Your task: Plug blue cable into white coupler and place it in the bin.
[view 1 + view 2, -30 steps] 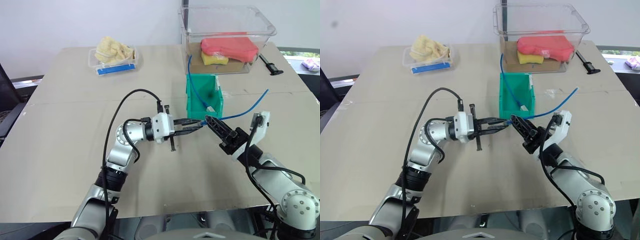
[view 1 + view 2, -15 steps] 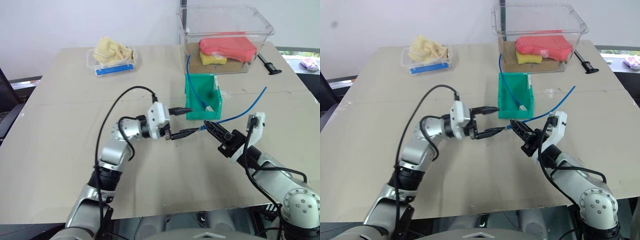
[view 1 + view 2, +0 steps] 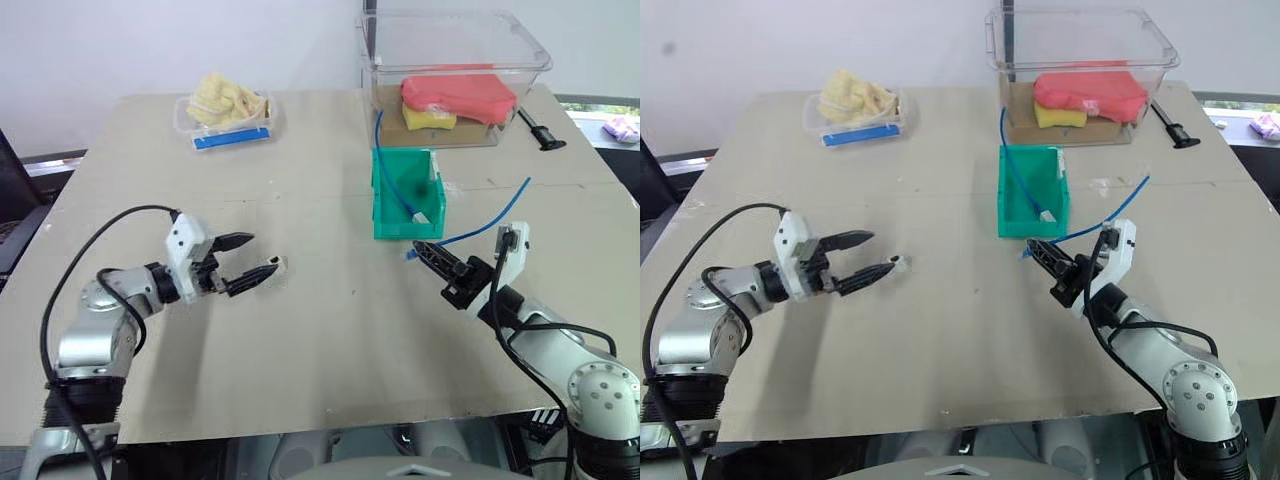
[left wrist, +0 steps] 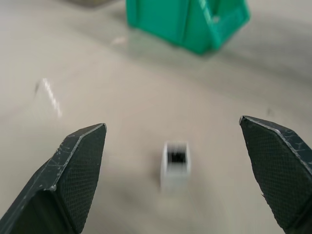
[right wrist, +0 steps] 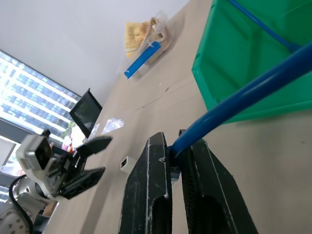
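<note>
I need to grab the white coupler next with my left gripper, by the flat facing sides around its dark open socket [image 4: 176, 157].
My left gripper [image 3: 262, 253] stands open low over the left half of the table. The white coupler [image 3: 281, 264] is just past its lower fingertip; in the left wrist view the coupler [image 4: 175, 165] appears ahead between the spread fingers, its dark socket facing me. I cannot tell whether it touches the finger. My right gripper [image 3: 419, 247] is shut on the blue cable [image 3: 490, 222] near its plug end, in front of the green bin [image 3: 384, 200]. The cable trails up and to the right. A second blue cord with a white tip [image 3: 421, 216] lies in the bin.
A large clear tub [image 3: 455, 45] with red and yellow pads stands behind the bin. A small clear tray [image 3: 232, 128] with a yellow cloth and a blue strip sits at the back left. A black tool [image 3: 540, 130] lies at the far right.
My left gripper has opened and swung away to the left from the right gripper, and the white coupler now shows by its lower fingertip. The right gripper stays shut on the cable, hardly moved.
</note>
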